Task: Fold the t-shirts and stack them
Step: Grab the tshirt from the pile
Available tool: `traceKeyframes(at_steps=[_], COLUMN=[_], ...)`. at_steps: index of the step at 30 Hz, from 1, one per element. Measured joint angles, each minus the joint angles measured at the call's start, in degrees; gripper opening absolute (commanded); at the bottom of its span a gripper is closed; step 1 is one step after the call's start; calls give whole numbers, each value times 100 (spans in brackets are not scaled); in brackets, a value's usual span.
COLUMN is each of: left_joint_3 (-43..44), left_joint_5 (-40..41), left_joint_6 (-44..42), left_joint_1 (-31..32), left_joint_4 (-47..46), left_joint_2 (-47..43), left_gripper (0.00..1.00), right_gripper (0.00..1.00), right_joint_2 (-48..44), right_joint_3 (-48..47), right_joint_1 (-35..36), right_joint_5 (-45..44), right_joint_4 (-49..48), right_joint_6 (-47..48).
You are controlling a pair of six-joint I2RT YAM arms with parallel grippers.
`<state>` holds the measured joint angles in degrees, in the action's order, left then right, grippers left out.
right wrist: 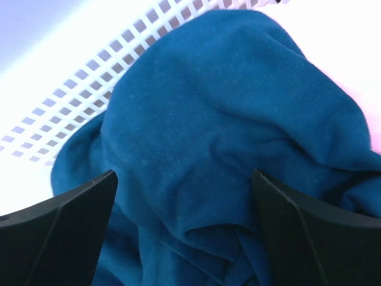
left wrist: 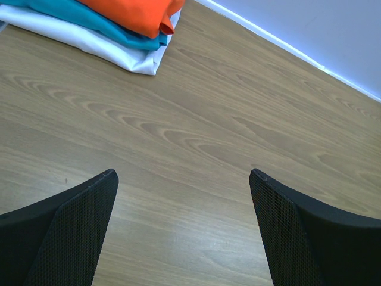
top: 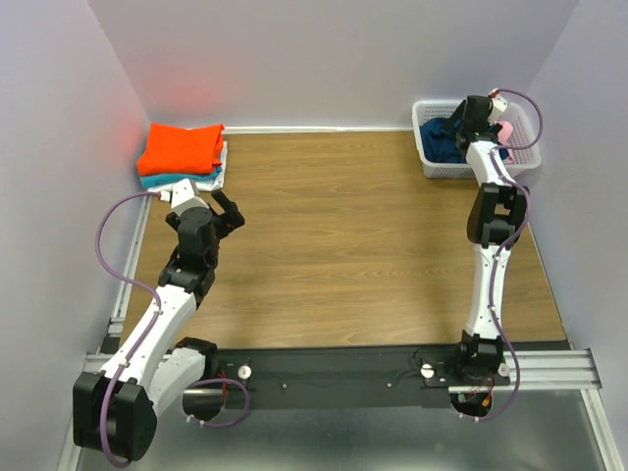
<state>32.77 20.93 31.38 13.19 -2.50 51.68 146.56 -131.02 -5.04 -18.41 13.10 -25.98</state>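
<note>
The fold of the dark blue t-shirt bulges between my right gripper's fingers, so I should close. Closing now would hold it.
Three folded t-shirts form a stack at the table's back left corner: orange (top: 182, 147) on top, teal (top: 165, 181) under it, white (top: 209, 180) at the bottom. The left wrist view shows the same orange (left wrist: 137, 13), teal (left wrist: 89, 18) and white (left wrist: 89, 43) layers. My left gripper (top: 234, 212) (left wrist: 183, 173) hangs open over bare wood, just in front of the stack. A crumpled dark blue t-shirt (top: 438, 142) (right wrist: 226, 131) lies in the basket beside a pink one (top: 506, 131) (right wrist: 363, 65). My right gripper (top: 458, 127) (right wrist: 183, 174) hovers open just above the blue cloth, gripping nothing.
The white lattice basket (top: 437, 167) (right wrist: 89, 89) stands at the back right corner against the wall. Pale walls close the table (top: 343, 226) on the left, back and right. A metal rail with the arm bases runs along the near edge.
</note>
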Motion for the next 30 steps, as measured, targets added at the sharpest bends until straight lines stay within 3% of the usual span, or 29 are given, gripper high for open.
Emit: traceKeyframes(at_steps=[2,3,5,6,10,21,30], left_joint_3=[24,37,55,57,57,59,59], left_joint_5=[24,33,46,50,55,52,50], left_joint_6=[-4,-7,-7,-7,-9,-9,-9], left_joint_1=[0,0,0,0,0,0,0], left_joint_4=[-2,-2,-4,-4,0,0,-2], left_joint_2=[50,76,136,160,262,282,83], left_gripper=[98,98,98,98,98,98,98], right_gripper=[84,64,43,28,9,5,6], right_joint_2=[59,92,164,190,247,125,-883], right_joint_3=[-22,-57,-131,-157,-201,-212,-210], right_joint_1=[-35,-42,-68,-70,-98,-105,-103], right_joint_5=[74,140,223,273,417,614,697], right_joint_4=[-7,-2,-9,-9,-7,24,33], right_joint_6=[-44,-55,-120,-127,-170,-249,-245])
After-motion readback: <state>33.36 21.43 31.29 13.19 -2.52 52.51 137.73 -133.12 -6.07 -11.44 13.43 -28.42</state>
